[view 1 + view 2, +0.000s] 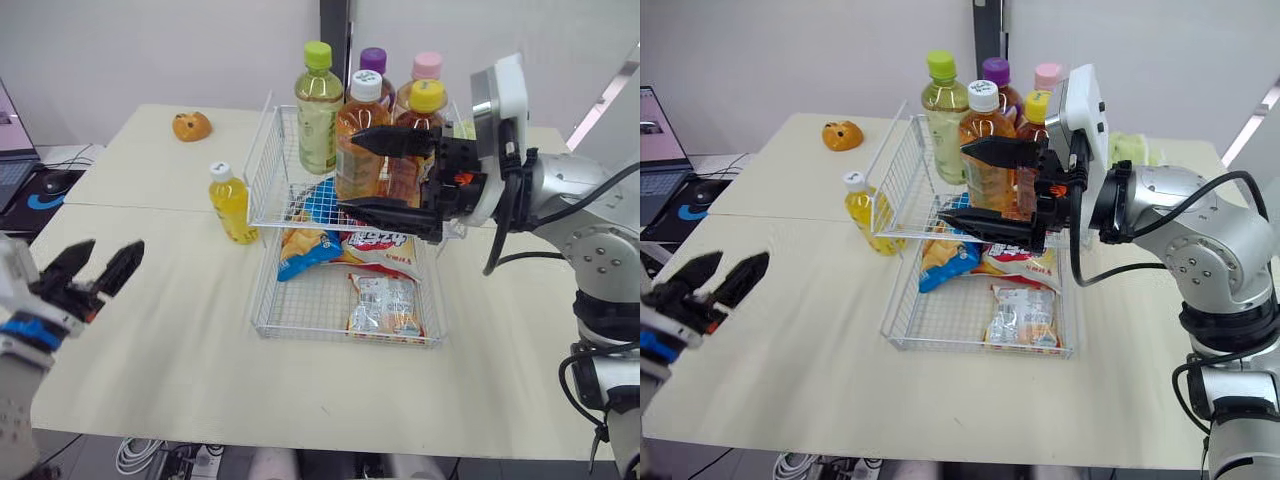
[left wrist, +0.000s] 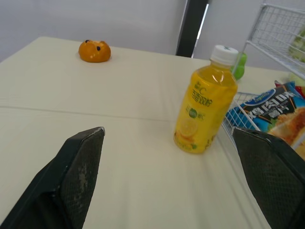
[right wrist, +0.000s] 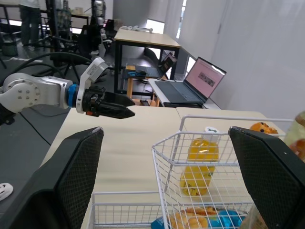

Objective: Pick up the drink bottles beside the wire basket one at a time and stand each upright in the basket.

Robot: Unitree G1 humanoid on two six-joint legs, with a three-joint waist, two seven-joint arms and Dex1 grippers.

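Observation:
The juice bottle's body is close beside the wire basket, so my left gripper should next grab the juice bottle at the top by its white cap [image 1: 221, 172] [image 2: 224, 55].
A small yellow juice bottle [image 1: 232, 205] with a white cap stands upright on the table, just left of the wire basket [image 1: 262, 300]. It is also in the left wrist view as the juice bottle [image 2: 205, 112]. Several taller bottles stand at the basket's far end, among them a green-capped one [image 1: 318, 110] and an amber white-capped one [image 1: 362, 130]. My right gripper [image 1: 350, 172] hovers open over the basket, in front of the amber bottle, with nothing between its fingers. My left gripper [image 1: 108, 250] is open, low at the near left, well short of the juice bottle.
Snack bags lie in the basket: a blue chip bag [image 1: 305, 245], a red-and-white bag [image 1: 385, 245] and a clear pack [image 1: 385, 305]. An orange bun-like object [image 1: 191, 126] sits at the far left of the table. A laptop [image 1: 10, 150] stands beyond the left edge.

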